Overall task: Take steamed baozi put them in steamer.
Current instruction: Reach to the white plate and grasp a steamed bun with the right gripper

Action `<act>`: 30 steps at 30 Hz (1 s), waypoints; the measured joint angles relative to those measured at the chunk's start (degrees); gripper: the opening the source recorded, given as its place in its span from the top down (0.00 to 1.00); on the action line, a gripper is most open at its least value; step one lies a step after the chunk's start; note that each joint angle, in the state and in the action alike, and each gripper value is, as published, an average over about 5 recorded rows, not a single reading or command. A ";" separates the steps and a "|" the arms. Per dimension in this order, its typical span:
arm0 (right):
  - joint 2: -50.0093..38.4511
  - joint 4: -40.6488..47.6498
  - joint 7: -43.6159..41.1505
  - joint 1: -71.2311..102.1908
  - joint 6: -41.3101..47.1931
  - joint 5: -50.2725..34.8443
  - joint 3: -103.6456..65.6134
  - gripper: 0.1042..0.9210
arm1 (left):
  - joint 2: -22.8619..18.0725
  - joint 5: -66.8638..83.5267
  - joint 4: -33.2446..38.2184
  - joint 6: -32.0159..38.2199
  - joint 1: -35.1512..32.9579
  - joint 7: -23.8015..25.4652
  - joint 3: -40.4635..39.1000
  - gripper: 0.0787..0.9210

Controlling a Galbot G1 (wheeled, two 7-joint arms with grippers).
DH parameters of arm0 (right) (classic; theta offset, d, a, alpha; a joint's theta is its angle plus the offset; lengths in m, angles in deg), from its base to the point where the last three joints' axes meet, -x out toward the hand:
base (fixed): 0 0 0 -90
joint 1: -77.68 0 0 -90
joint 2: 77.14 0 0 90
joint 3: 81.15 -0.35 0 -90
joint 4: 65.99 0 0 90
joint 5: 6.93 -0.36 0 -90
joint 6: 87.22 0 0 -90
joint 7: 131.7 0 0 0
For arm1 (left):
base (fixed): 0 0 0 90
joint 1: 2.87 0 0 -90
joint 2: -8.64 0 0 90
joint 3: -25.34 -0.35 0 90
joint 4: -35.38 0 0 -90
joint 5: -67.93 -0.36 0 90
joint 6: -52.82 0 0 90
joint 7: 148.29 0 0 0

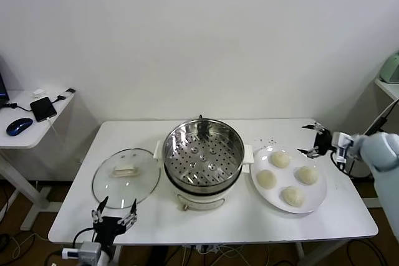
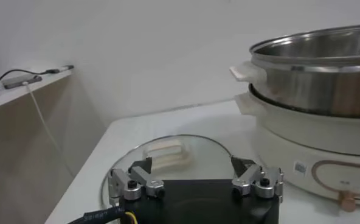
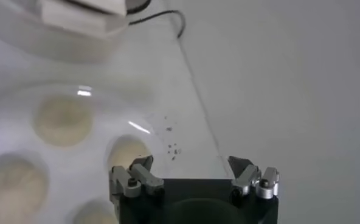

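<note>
My right gripper will next pick up the baozi [image 1: 279,159] beside the dark crumbs by its rounded sides, to fill the steamer [image 1: 204,154].
Several cream-white steamed baozi [image 1: 279,159] lie on a white plate [image 1: 287,177] at the right of the table. The shiny steel steamer [image 1: 204,154] stands in the middle, and its perforated tray holds nothing. My right gripper [image 1: 307,139] hovers open just beyond the plate's far right rim, with nothing between its fingers. In the right wrist view the right gripper [image 3: 192,161] sits above the table beside the baozi [image 3: 62,119]. My left gripper [image 1: 116,207] is open at the front left edge. The left wrist view shows the left gripper [image 2: 192,163] facing the glass lid.
A round glass lid [image 1: 126,175] with a white handle lies flat left of the steamer, just ahead of the left gripper; the left wrist view shows the lid [image 2: 210,152] too. A side desk [image 1: 34,123] with a phone and mouse stands at the far left.
</note>
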 measured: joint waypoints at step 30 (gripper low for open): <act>14.09 24.59 -4.44 -11.91 -5.53 14.40 8.91 0.12 | -0.74 -0.64 -0.81 0.29 -1.79 -0.24 0.17 0.12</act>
